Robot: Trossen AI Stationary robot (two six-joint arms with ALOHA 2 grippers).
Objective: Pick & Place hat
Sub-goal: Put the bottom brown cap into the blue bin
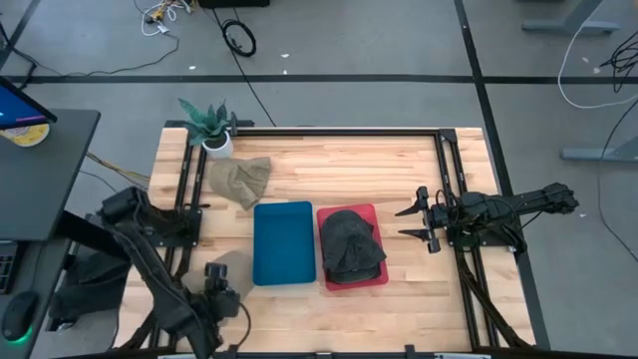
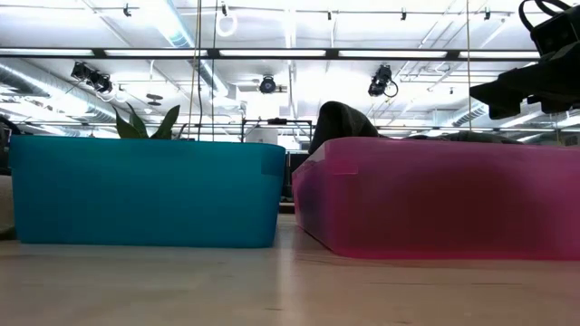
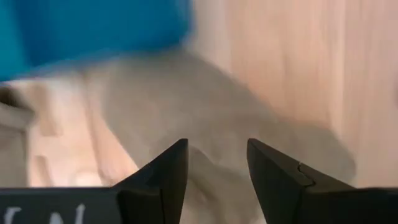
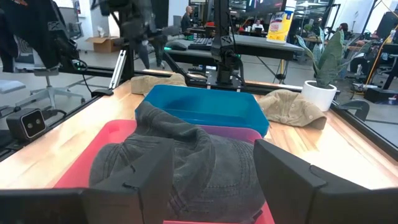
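The second tan hat needs to go in the blue bin [image 3: 93, 25]. My left gripper should grab it next by the edge where its brim meets its top [image 3: 217, 162].
A dark grey hat [image 1: 351, 244] lies in the red bin [image 1: 371, 212]; it also shows in the right wrist view [image 4: 186, 162]. One tan hat [image 1: 240, 179] rests on the table by the plant. A second tan hat [image 1: 233, 262] lies near the blue bin's left near corner. My left gripper [image 1: 221, 273] is open right over this second hat [image 3: 186, 99], its fingers [image 3: 168, 174] still above the cloth; no touch shows. My right gripper [image 1: 411, 221] is open and raised to the right of the red bin, pointing at the grey hat.
The blue bin [image 1: 284, 242] stands against the red bin's left side, with nothing showing in it. A potted plant [image 1: 212, 128] sits at the far left corner. Black frame rails [image 1: 449, 170] run along the table's sides. Bare wood lies along the far edge and near the front.
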